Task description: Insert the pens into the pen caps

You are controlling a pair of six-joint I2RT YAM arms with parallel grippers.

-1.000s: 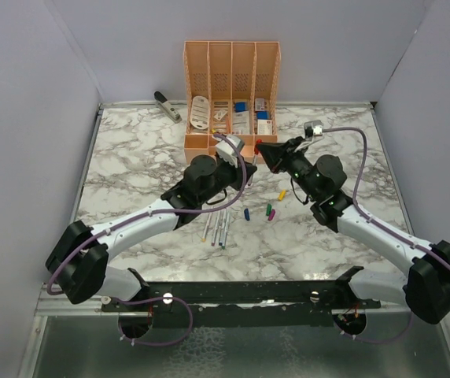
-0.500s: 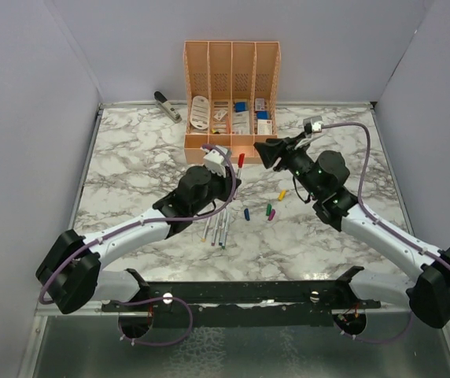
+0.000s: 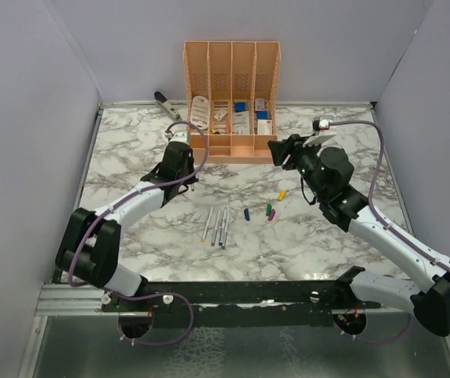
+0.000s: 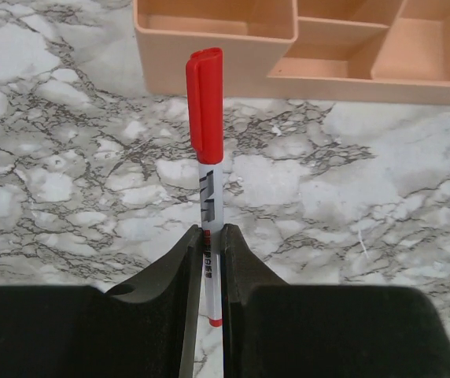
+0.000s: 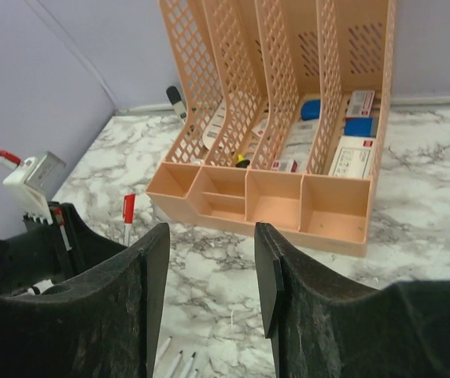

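The pale pen in my left gripper hangs above empty marble. My left gripper should keep holding the pen and lower it about 9 cm before letting go, because it would fall loose onto the marble if I opened now.
My left gripper is shut on a pale pen that wears the red cap. The capped end points toward the peach organizer's left front corner. In the top view this gripper sits left of the organizer. My right gripper is open and holds nothing; it hovers in front of the organizer's right side. Several uncapped pens lie side by side on the marble. Loose caps lie to their right: blue, green, magenta and yellow.
The peach desk organizer stands at the back centre, with low front compartments. A grey stapler lies at the back left. Grey walls close in the marble table on three sides.
My right gripper opened and let go of the red cap, then drew back to the right. My left arm carried the capped pen from the table's middle to the left.
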